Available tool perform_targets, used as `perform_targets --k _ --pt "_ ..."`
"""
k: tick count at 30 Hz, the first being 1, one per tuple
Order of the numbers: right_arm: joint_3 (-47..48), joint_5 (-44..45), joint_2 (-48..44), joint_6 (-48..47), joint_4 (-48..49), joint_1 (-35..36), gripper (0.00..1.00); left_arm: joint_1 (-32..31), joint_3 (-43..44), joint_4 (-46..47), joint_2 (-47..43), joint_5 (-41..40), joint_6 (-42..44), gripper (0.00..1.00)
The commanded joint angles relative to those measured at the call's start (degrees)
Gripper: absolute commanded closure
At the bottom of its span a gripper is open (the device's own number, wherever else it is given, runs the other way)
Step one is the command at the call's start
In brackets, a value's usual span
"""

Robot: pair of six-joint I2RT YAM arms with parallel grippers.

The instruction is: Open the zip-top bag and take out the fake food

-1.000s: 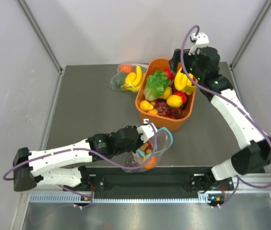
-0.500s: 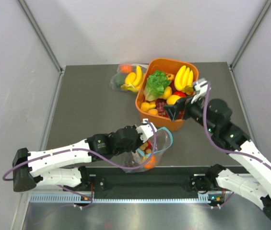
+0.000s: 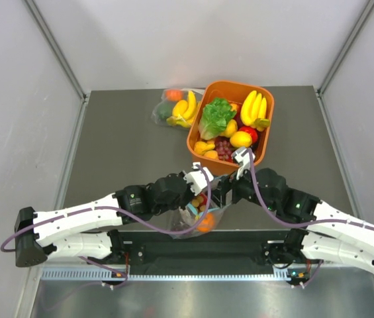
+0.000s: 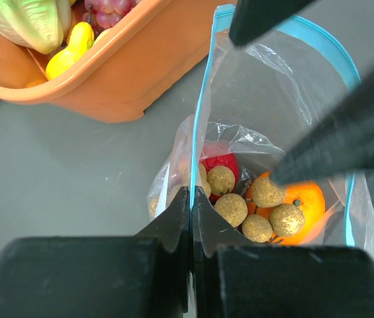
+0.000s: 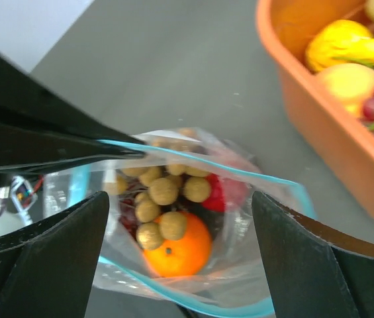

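Note:
My right gripper reaches through the zip-top bag's opening next and grabs the brown longan bunch by its exposed fruits [image 3: 200, 203] [image 5: 163, 201] to remove it.
The zip-top bag [image 3: 190, 227] stands near the table's front edge, its teal-blue mouth [image 5: 193, 162] open. My left gripper [image 3: 198, 180] is shut on the bag's left rim [image 4: 196, 139] and holds it up. My right gripper [image 3: 222, 194] is open and empty, with its fingers [image 5: 61, 258] straddling the open mouth from above. Inside lie a brown longan bunch [image 5: 163, 191], an orange [image 5: 185, 253] and a red apple [image 5: 221, 192]. The left wrist view shows the same longans [image 4: 234, 209], orange [image 4: 307, 202] and apple [image 4: 218, 163].
An orange basket [image 3: 263, 101] holding bananas, lettuce, lemons and grapes stands just behind the bag; its wall [image 4: 107, 86] is close to the left rim. A second clear bag with yellow bananas [image 3: 175, 110] lies at the back, left of the basket.
My right arm has swung from over the basket down and forward to the bag's mouth. My left gripper has kept hold of the rim, nearly still.

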Motion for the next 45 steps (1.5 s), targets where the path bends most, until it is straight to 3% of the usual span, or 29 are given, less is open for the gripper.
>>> perform_targets --k 1,14,20,28,31,32,35,37,38,41,45 --pt "-0.67 2.46 1.71 1.97 5.51 3.56 0.13 0.33 1.11 0.87 -0.75 -0.85 0.70 1.00" --pt "-2.07 2.73 17.36 2.50 13.50 7.26 0.19 0.41 1.02 0.78 -1.18 -0.41 0.70 1.00" --pt "-2.95 -2.01 22.63 3.73 18.59 8.49 0.09 0.41 1.02 0.78 -0.74 0.11 0.61 1.00" --pt "-6.38 -5.54 29.93 8.21 30.01 10.07 0.07 0.41 1.02 0.87 -1.01 0.73 0.61 1.00" --pt "-6.73 -5.36 32.04 8.92 32.57 10.08 0.19 0.41 1.02 0.78 -1.10 0.90 0.61 1.00" --pt "-6.73 -5.02 32.48 9.27 32.93 10.08 0.37 0.41 1.02 0.87 -1.27 0.91 0.61 1.00" --pt "-7.26 -4.22 33.36 9.97 33.90 10.16 0.60 0.41 1.02 0.69 -1.53 0.73 0.61 1.00" --pt "-7.70 -3.35 32.58 9.97 33.55 10.16 0.70 0.41 0.94 0.69 -1.89 0.56 0.61 1.00" --pt "-7.96 -2.82 32.05 9.97 33.11 10.16 0.81 0.41 0.94 0.78 -1.97 0.55 0.70 1.00" --pt "-9.63 0.34 26.36 10.41 31.18 10.16 1.00 0.41 0.85 0.78 -2.41 0.38 0.70 1.00" --pt "-12.44 6.05 16.53 11.12 26.97 10.16 1.00 0.41 0.85 0.87 -2.76 -0.41 0.70 1.00"
